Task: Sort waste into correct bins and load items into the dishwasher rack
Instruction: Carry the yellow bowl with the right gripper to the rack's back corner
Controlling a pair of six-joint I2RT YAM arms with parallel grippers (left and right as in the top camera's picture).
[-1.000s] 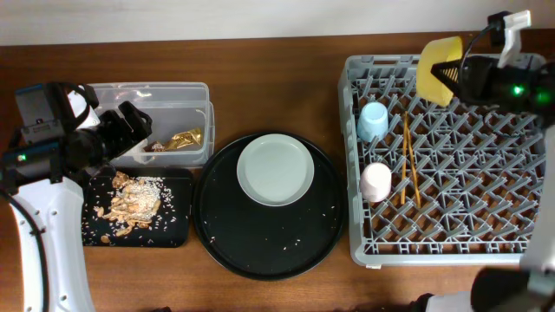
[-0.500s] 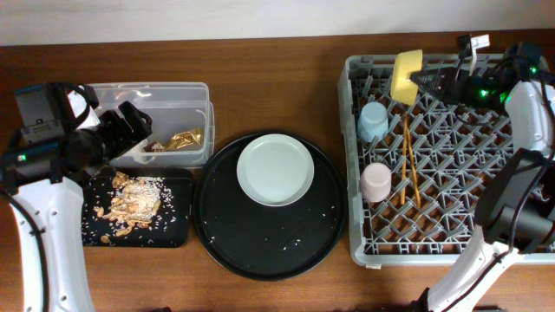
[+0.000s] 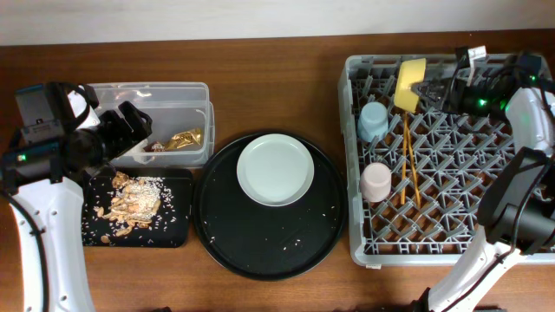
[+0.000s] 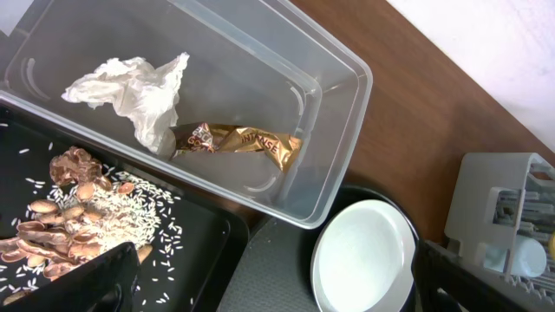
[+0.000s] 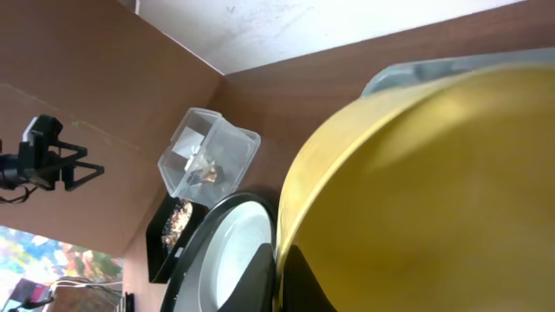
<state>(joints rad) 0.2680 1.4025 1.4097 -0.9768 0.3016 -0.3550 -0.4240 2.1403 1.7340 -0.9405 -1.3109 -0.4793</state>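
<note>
The yellow bowl [image 3: 404, 107] will slip out of the robot's right gripper onto the rack's back rows, because the fingers pinch it only by its thin rim. The gripper should move up about 6 cm next, then open to grasp the bowl again.
My right gripper [image 3: 427, 94] is shut on the rim of the yellow bowl [image 3: 409, 80], which stands on edge over the back-left rows of the dishwasher rack [image 3: 468, 199]. The bowl [image 5: 434, 191] fills the right half of the right wrist view, its rim pinched between the dark fingers [image 5: 264, 282]. A blue cup [image 3: 373, 121], a pink cup [image 3: 375, 182] and two chopsticks [image 3: 408, 160] lie in the rack. The pale plate [image 3: 276, 169] sits on the round black tray [image 3: 260, 247]. My left gripper [image 3: 130, 126] hangs open over the clear tub [image 3: 160, 94], which holds a napkin [image 4: 130, 87] and a gold wrapper [image 4: 243, 139].
Food scraps and rice [image 3: 130, 199] lie in the shallow black tray [image 3: 173, 230] in front of the tub. Loose rice grains dot the round tray. Bare wooden table [image 3: 277, 87] shows behind the round tray, between tub and rack.
My right gripper has carried the yellow bowl leftward and lower, turning it onto its edge over the rack's back rows. The left arm has not moved.
</note>
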